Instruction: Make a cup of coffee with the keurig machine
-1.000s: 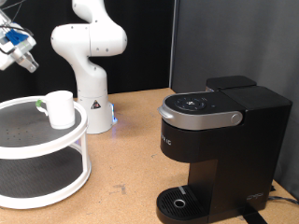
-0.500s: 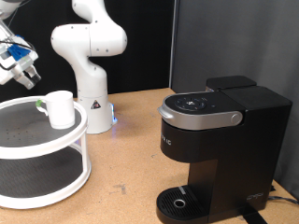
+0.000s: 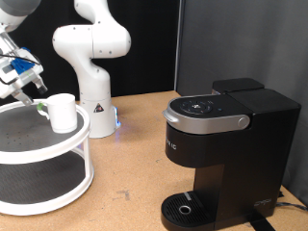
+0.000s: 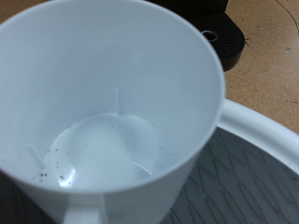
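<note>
My gripper should lower about 3 cm toward the handle of the white cup before it closes: in the exterior view its fingers are short of it, so closing now would miss.
The white cup (image 3: 63,112) stands upright on the top tier of a round white two-tier stand (image 3: 81,141) at the exterior view's left. My gripper (image 3: 26,89) hangs just above and to the left of the cup, fingers apart, holding nothing. In the wrist view the cup (image 4: 112,103) fills the frame, seen from above; it is empty with dark specks on its bottom. No fingers show there. The black keurig machine (image 3: 226,144) stands at the exterior view's right, lid shut, its circular drip tray (image 3: 185,207) bare; the tray also shows in the wrist view (image 4: 222,39).
The white robot base (image 3: 91,67) stands behind the stand on the wooden table (image 3: 130,168). The stand's dark mesh surface (image 4: 238,187) and white rim (image 4: 266,121) show beside the cup. A black curtain hangs behind.
My gripper has come down and to the right, from high at the exterior view's left edge to just beside the cup's rim. The cup and machine have not moved.
</note>
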You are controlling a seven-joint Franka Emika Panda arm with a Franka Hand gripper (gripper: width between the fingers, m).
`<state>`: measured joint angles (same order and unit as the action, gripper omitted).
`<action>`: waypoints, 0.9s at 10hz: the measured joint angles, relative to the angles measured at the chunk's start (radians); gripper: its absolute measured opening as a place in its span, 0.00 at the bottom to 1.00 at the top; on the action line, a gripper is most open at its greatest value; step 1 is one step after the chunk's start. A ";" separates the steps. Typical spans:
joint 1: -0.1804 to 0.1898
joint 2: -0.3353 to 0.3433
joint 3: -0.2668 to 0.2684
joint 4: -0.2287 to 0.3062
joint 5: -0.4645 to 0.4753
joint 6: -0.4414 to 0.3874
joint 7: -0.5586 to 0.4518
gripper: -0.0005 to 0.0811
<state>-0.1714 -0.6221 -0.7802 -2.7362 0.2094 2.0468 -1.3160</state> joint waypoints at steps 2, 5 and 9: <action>-0.002 0.000 -0.010 -0.024 0.002 0.013 0.002 0.98; -0.010 -0.001 -0.012 -0.059 0.005 0.047 0.005 0.99; -0.017 -0.001 -0.017 -0.082 0.006 0.081 0.005 0.99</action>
<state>-0.1885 -0.6228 -0.7968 -2.8185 0.2156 2.1274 -1.3106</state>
